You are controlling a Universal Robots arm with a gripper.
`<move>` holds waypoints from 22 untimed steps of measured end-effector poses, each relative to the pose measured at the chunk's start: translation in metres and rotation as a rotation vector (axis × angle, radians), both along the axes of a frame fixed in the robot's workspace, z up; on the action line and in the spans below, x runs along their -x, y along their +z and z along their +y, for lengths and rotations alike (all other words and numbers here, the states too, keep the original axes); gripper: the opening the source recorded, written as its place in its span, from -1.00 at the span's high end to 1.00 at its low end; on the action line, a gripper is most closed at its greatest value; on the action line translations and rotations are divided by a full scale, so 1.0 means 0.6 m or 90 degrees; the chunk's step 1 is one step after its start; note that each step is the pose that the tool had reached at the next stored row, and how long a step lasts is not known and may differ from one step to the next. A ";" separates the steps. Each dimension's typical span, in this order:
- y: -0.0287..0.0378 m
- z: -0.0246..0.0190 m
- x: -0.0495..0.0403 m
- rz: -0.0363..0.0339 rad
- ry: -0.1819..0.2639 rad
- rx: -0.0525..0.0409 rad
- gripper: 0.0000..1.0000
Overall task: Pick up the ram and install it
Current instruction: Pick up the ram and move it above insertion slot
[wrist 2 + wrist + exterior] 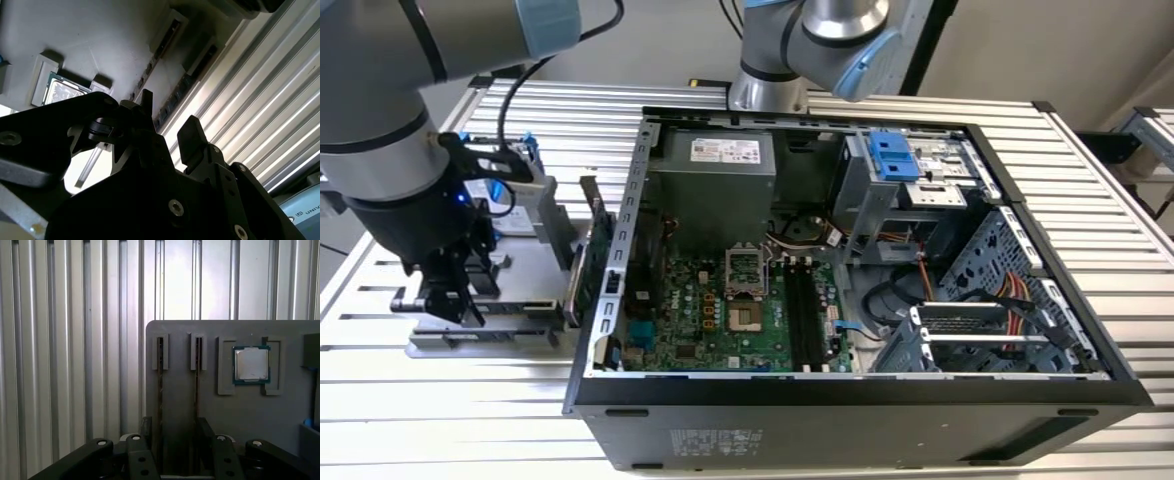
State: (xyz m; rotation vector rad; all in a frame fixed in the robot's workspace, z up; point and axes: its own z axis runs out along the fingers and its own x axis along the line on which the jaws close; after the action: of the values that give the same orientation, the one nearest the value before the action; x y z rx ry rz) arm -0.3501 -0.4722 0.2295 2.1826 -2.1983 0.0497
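Note:
The ram is enclosed at its ends by the slotted posts, so my gripper needs to take hold of it next by its exposed middle part between those posts.
Two dark ram sticks stand on edge in narrow slots of a grey holder plate (180, 340): one ram (160, 375) and a second stick (197, 375). My gripper (174, 432) hangs just above them, open, with one black finger outside each stick and nothing held. In the second wrist view the fingertips (146, 102) are apart over the edge of a ram stick (167, 102). In the exterior view the gripper (447, 295) is low over the holder plate (480, 335), at the exterior view's left of the open computer case (854, 395).
A processor chip (251, 364) lies in a pocket of the holder beside the sticks. A green card (594, 255) stands between holder and case. The motherboard's long memory slots (803, 320) lie inside the case. A ribbed metal table (400, 400) carries everything.

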 end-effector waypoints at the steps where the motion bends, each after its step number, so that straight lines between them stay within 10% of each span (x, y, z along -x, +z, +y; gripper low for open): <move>1: -0.001 0.0000 0.000 0.0000 0.000 0.0000 -1.00; 22: -0.015 0.0000 0.000 0.0000 0.000 0.0001 -1.00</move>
State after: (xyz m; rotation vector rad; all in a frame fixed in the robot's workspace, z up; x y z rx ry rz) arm -0.3501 -0.4723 0.2208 2.1826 -2.1981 0.0498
